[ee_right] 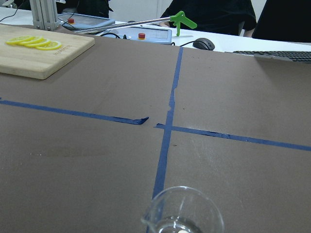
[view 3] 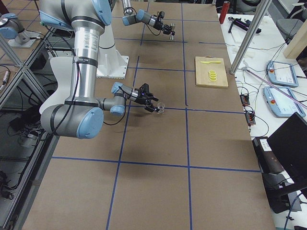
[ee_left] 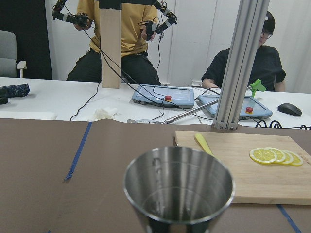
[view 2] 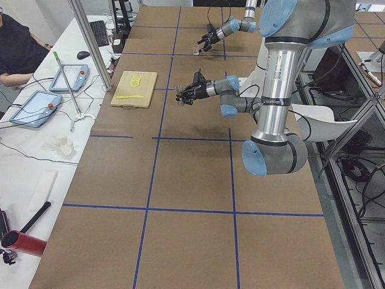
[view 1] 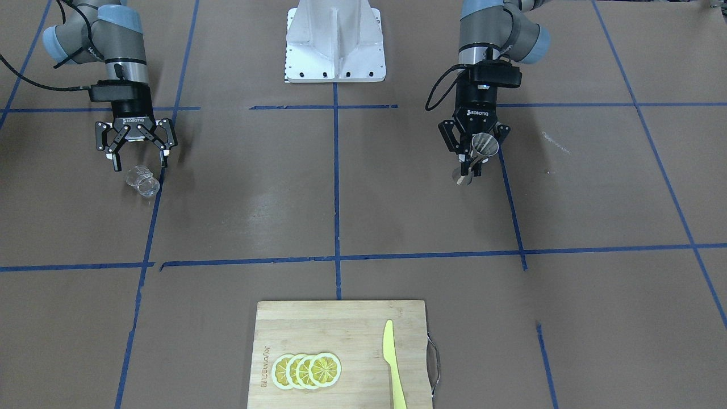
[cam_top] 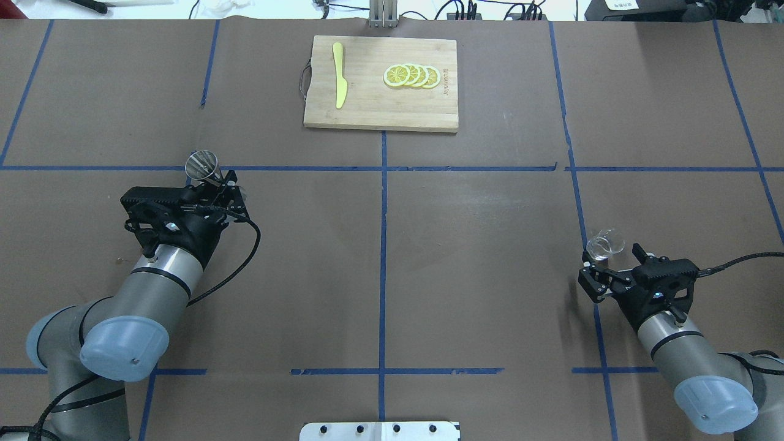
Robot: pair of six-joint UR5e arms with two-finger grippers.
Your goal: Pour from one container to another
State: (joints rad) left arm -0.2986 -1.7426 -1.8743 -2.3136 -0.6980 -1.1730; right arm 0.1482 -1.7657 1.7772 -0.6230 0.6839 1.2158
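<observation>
The right gripper grabs the small clear glass cup by its round side [view 1: 142, 184] next, to get ready for pouring between the containers.
My left gripper [view 1: 476, 162] is shut on the metal jigger [view 1: 484, 145] at its narrow waist. The jigger [cam_top: 202, 164] leans a little, and its open cup fills the bottom of the left wrist view [ee_left: 179, 189]. The clear glass cup [view 1: 142, 180] stands on the brown table on the other side. My right gripper [view 1: 140, 163] is open just behind the glass cup [cam_top: 605, 245], its fingers apart and not touching it. The cup's rim [ee_right: 184, 211] shows at the bottom edge of the right wrist view.
A wooden cutting board [cam_top: 367, 116] lies at the far middle of the table, with lemon slices [cam_top: 411, 75] and a yellow knife [cam_top: 339, 82] on it. The white robot base [view 1: 335, 40] sits between the arms. Operators and tablets are beyond the far edge.
</observation>
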